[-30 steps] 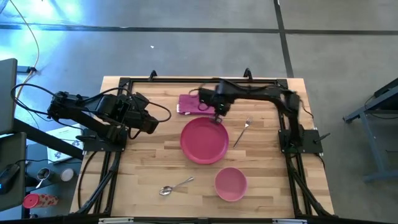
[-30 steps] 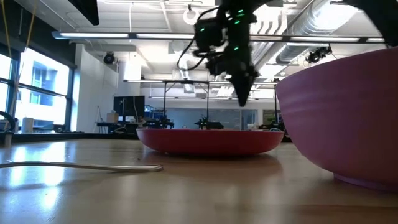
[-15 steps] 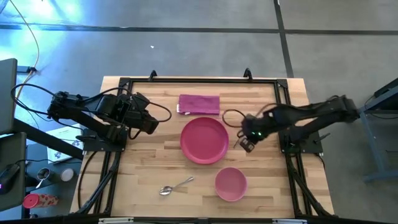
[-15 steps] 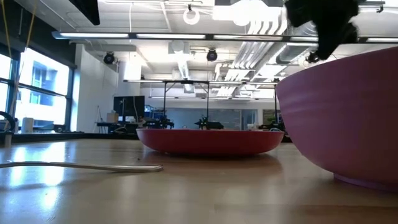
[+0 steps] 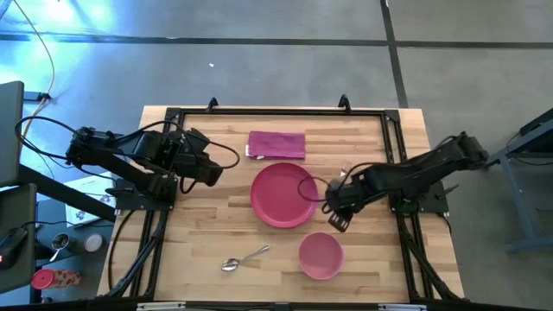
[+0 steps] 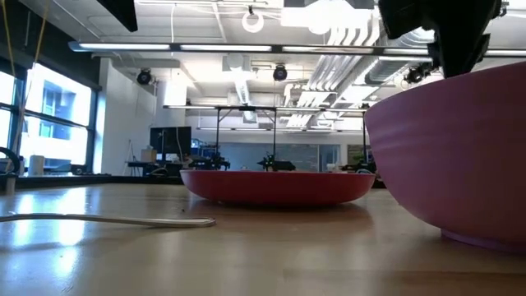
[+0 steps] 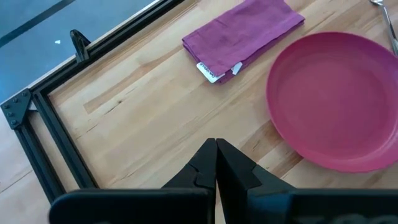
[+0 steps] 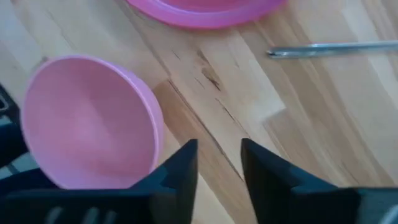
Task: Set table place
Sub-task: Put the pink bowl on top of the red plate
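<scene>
My right gripper is to set the pink bowl in the plate (image 5: 283, 195), so next it should pick the bowl up by its rim (image 5: 338, 242).
The pink plate (image 5: 283, 195) lies flat mid-table, with the folded magenta napkin (image 5: 276, 144) beyond it. The pink bowl (image 5: 320, 256) stands near the front edge, and the spoon (image 5: 244, 258) lies to its left. My right gripper (image 5: 335, 216) hovers open between plate and bowl. Its wrist view shows the bowl (image 8: 93, 143) beside its fingers and the fork's handle (image 8: 336, 48) on the wood. My arm hides most of the fork from above. My left gripper (image 5: 212, 170) is shut at the plate's left and holds nothing.
A black rail frame (image 5: 276, 112) edges the wooden table. Bare wood lies left of the plate and along the near left. The low view shows the bowl (image 6: 460, 156) close up and the plate (image 6: 279, 185) behind it.
My right gripper has swung from over the plate's far rim toward the table's right edge. It then came toward the near edge and now hovers between plate and bowl. Plate, bowl, napkin and spoon have stayed put.
</scene>
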Robot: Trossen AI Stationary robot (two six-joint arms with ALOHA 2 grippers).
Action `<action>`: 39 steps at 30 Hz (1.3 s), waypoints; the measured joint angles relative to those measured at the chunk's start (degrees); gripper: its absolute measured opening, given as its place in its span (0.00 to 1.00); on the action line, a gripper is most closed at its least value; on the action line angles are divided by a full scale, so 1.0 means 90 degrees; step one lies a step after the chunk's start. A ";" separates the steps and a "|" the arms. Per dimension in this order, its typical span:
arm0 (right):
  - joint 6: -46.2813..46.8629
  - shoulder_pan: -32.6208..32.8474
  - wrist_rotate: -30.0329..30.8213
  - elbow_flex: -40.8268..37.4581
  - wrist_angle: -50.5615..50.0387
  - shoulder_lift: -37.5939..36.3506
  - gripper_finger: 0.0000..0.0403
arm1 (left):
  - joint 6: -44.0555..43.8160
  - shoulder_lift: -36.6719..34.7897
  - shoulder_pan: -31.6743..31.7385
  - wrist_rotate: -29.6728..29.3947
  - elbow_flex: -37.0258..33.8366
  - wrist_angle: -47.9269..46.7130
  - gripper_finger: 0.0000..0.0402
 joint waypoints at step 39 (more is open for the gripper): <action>-0.3004 -0.1414 0.1131 0.3202 -0.0723 0.1738 0.00 | 0.0031 -0.0001 -0.0002 0.0148 0.0000 -0.0017 0.00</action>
